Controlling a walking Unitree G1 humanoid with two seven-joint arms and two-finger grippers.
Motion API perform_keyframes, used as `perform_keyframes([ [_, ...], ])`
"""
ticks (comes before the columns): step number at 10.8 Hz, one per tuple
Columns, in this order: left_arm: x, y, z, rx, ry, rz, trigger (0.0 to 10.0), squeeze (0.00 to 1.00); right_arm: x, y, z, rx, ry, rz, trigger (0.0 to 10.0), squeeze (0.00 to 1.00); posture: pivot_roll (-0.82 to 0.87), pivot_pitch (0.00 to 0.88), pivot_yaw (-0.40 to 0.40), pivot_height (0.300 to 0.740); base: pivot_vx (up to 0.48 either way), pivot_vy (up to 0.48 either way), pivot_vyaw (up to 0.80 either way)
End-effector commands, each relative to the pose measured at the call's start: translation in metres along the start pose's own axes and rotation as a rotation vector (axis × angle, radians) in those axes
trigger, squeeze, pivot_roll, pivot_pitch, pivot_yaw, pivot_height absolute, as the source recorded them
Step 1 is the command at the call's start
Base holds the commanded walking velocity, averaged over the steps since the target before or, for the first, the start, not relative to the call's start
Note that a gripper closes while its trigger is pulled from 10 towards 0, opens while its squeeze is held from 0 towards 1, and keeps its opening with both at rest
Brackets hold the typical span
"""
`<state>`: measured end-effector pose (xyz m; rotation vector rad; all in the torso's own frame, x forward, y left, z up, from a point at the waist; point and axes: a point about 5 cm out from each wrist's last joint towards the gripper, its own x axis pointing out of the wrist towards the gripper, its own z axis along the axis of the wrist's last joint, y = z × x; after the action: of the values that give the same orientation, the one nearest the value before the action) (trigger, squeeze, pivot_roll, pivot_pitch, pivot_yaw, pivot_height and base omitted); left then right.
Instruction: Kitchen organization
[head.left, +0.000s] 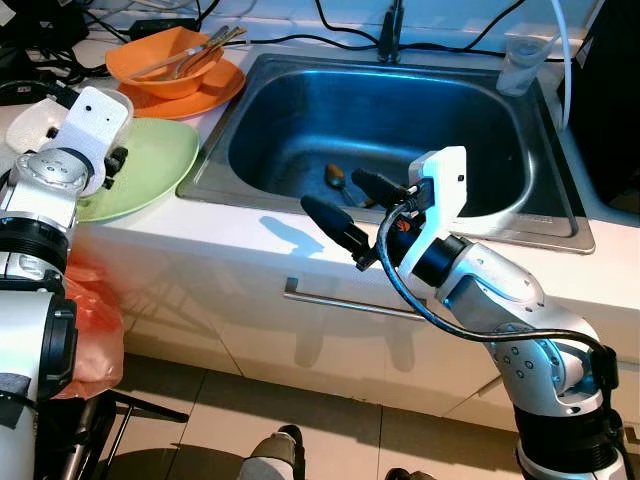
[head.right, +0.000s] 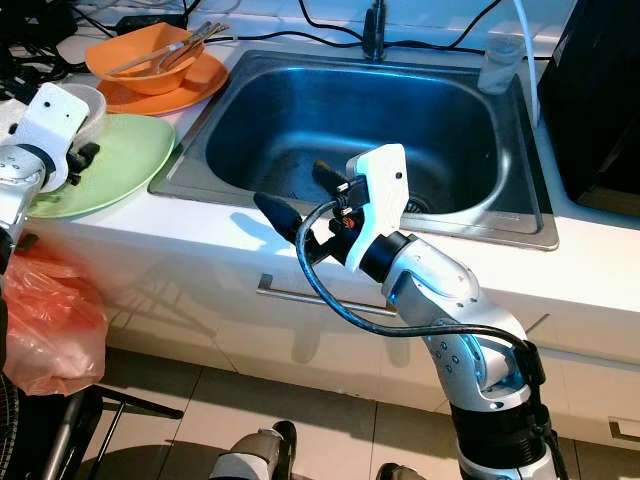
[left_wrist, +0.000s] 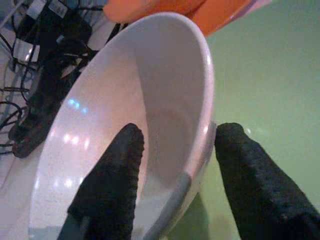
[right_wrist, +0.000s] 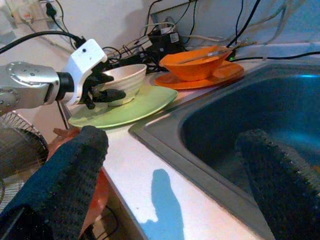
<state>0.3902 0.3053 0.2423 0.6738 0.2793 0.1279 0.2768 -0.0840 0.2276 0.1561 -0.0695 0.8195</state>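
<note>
My left gripper picks up the white bowl by its thin rim (left_wrist: 202, 132) next, since the round white bowl is far wider than my open fingers.
A white bowl (left_wrist: 150, 100) stands on a pale green plate (head.left: 150, 165) on the counter left of the sink. My left gripper (left_wrist: 175, 135) is open and straddles the bowl's rim, one finger inside and one outside against the wall; it is also seen from across the counter (right_wrist: 107, 85). Behind the plate an orange bowl (head.left: 165, 60) holding utensils sits on an orange plate (head.left: 215, 90). My right gripper (head.left: 335, 192) is open and holds nothing, hovering over the counter's front edge by the steel sink (head.left: 300, 95).
A small brown object (head.left: 335, 175) lies near the sink's drain. A clear cup (head.left: 520, 60) stands at the back right by the faucet (head.left: 390, 30). Cables run along the wall. An orange plastic bag (head.left: 90, 320) hangs below the counter on the left.
</note>
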Motion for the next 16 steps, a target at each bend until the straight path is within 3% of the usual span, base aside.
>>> perform_keyframes([
  [1, -0.002, 0.007, -0.008, 0.008, 0.019, 0.022, 0.0, 0.0, -0.001, 0.0, 0.003, -0.016, -0.013, -0.009, 10.0, 0.15, 0.12, 0.133, 0.063, 0.74, 0.0, 0.0, 0.0],
  [5, -0.002, 0.01, -0.005, 0.047, -0.005, 0.057, 0.0, 0.0, -0.001, 0.0, 0.003, -0.012, -0.014, -0.016, 10.0, 0.16, 0.12, 0.135, 0.065, 0.74, 0.0, 0.0, 0.0],
  [8, -0.002, 0.011, 0.011, 0.094, -0.09, 0.135, 0.0, 0.0, -0.001, -0.002, 0.002, -0.013, -0.012, -0.021, 10.0, 0.15, 0.12, 0.132, 0.065, 0.74, 0.0, 0.0, 0.0],
  [11, 0.0, -0.001, 0.009, 0.094, -0.102, 0.145, 0.0, 0.0, -0.001, -0.002, 0.002, -0.014, -0.013, -0.023, 10.0, 0.15, 0.12, 0.132, 0.063, 0.74, 0.0, 0.0, 0.0],
  [15, 0.002, -0.026, 0.044, 0.032, -0.262, 0.141, 0.0, 0.0, -0.001, -0.004, 0.003, -0.02, -0.011, -0.034, 10.0, 0.15, 0.11, 0.126, 0.062, 0.74, 0.0, 0.0, 0.0],
  [16, 0.003, -0.04, 0.055, 0.004, -0.305, 0.112, 0.0, 0.0, -0.001, -0.008, 0.003, -0.029, -0.015, -0.069, 10.0, 0.15, 0.1, 0.121, 0.066, 0.74, 0.0, 0.0, 0.0],
])
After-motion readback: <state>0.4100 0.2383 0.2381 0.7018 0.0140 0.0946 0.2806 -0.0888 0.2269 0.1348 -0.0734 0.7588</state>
